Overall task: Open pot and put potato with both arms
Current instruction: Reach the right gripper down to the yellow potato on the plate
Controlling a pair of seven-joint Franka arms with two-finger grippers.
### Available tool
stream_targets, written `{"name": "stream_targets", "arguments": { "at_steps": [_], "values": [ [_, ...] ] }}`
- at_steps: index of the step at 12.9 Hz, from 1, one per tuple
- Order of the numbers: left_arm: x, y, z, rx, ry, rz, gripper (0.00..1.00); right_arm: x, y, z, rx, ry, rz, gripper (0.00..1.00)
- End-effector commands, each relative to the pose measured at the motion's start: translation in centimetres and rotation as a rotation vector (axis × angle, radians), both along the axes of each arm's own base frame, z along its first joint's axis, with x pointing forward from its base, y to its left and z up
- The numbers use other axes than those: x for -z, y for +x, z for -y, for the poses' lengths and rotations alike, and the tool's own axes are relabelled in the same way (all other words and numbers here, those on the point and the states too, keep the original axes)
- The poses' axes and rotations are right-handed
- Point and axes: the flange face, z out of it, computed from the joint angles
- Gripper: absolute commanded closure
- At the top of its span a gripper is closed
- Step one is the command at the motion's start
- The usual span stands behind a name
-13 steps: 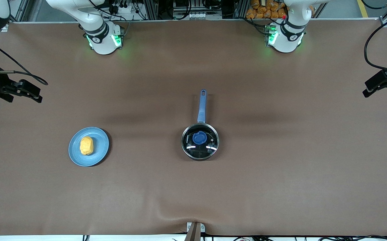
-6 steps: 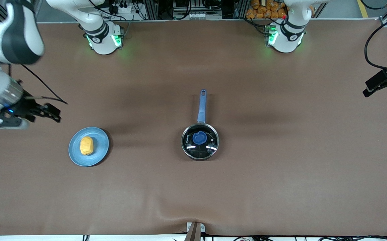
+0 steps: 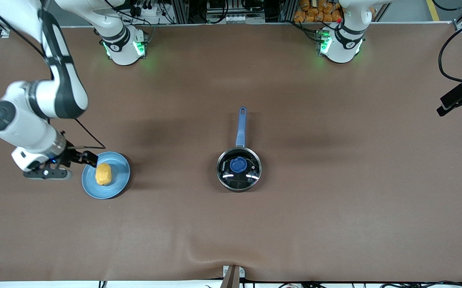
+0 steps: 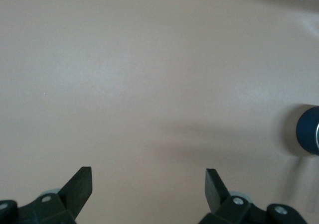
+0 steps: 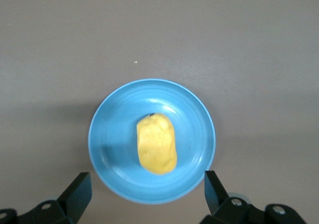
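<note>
My right gripper will grab the potato across its narrower middle next, because the potato is oblong and its rounded ends are far apart.
The black pot sits mid-table under a glass lid with a blue knob. Its blue handle points toward the robots' bases. Toward the right arm's end of the table, the yellow-orange potato lies on a round blue plate. My right gripper hangs open over the plate's rim, above the potato and holding nothing. My left gripper waits open and empty over the left arm's end of the table.
Brown cloth covers the whole table. The two arm bases stand along the edge farthest from the front camera. A dark blue round shape shows at the edge of the left wrist view.
The right arm has swung in from its end of the table, bringing its open gripper over the plate's rim. The left gripper has barely shifted. Pot, lid and potato have stayed put.
</note>
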Motion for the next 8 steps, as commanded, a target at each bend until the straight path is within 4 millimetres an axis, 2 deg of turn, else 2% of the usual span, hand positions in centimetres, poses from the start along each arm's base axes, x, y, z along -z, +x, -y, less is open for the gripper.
{"name": "stream_targets", "arguments": {
  "at_steps": [1, 4, 6, 8],
  "values": [
    [-0.4, 0.2, 0.6, 0.022, -0.034, 0.007, 0.00, 4.0, 0.6, -0.6, -0.009, 0.002, 0.021, 0.00],
    [-0.1, 0.5, 0.8, 0.023, -0.036, 0.002, 0.00, 9.2, -0.1, -1.1, -0.024, -0.006, 0.061, 0.00],
    [-1.1, 0.7, 1.4, -0.006, -0.041, 0.021, 0.00, 11.6, -0.5, -1.1, -0.028, -0.010, 0.089, 0.00],
    [-1.1, 0.8, 1.9, -0.014, -0.043, 0.020, 0.00, 13.7, -0.8, -0.8, -0.028, -0.014, 0.111, 0.00]
  ]
}}
